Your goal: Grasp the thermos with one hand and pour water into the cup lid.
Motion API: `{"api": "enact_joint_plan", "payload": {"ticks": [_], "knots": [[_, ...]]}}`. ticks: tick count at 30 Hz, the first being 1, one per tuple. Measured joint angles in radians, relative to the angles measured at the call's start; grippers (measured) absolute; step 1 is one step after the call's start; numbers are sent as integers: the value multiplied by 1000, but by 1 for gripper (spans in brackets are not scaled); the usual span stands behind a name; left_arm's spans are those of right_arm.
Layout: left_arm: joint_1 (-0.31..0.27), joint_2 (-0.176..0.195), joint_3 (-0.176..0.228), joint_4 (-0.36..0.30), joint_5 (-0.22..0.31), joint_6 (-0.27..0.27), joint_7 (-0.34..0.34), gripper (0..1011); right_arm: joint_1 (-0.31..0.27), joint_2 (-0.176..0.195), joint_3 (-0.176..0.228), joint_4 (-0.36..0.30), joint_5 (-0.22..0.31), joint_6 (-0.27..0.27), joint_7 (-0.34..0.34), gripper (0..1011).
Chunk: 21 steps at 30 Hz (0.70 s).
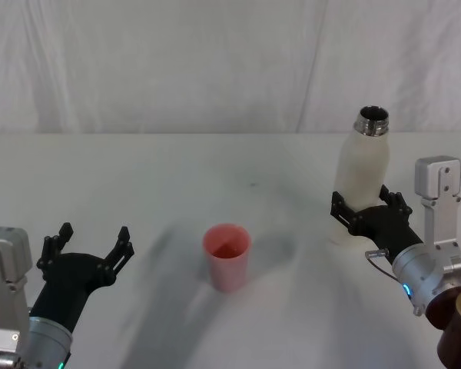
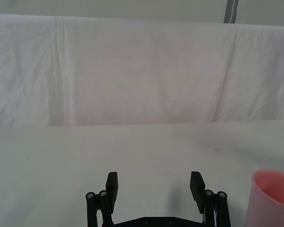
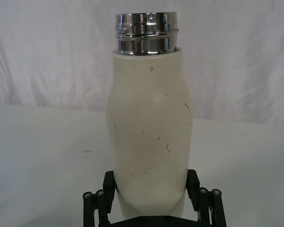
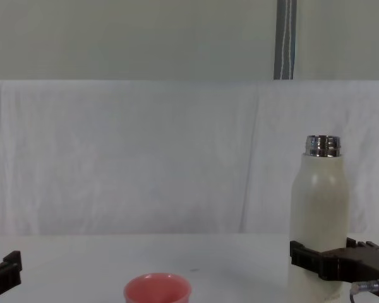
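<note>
My right gripper should hold the thermos by its lower body [image 4: 316, 287]. Then its steel neck [image 4: 323, 146] stays free, and the thermos can pour water into the cup lid.
The cream-white thermos [image 1: 362, 178] stands upright on the table at the right, its steel neck uncapped. My right gripper [image 1: 366, 207] reaches around its lower body, with a black finger [image 3: 109, 182] close against each side, and it is closed on the thermos. In the chest view the thermos [image 4: 319, 208] rises well above the right gripper [image 4: 336, 260]. The pink cup stands upright in the middle of the table, well left of the thermos. My left gripper [image 1: 87, 246] rests open low at the left, with the cup off to one side. No water is pouring.
A white cloth covers the table [image 1: 177, 177] and hangs as a backdrop behind it. Bare cloth lies between the cup and the thermos, and between the cup and my left gripper.
</note>
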Motion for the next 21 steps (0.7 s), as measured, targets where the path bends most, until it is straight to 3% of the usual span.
{"api": "enact_joint_plan", "payload": {"ticks": [9,21], "knots": [[0,0,0,0,0,0,0,1001,0,8,-7,-7,-12,-15,4,944],[0,0,0,0,0,0,0,1001,-8,53,-33,-40,-112,-92,-2,944]]}}
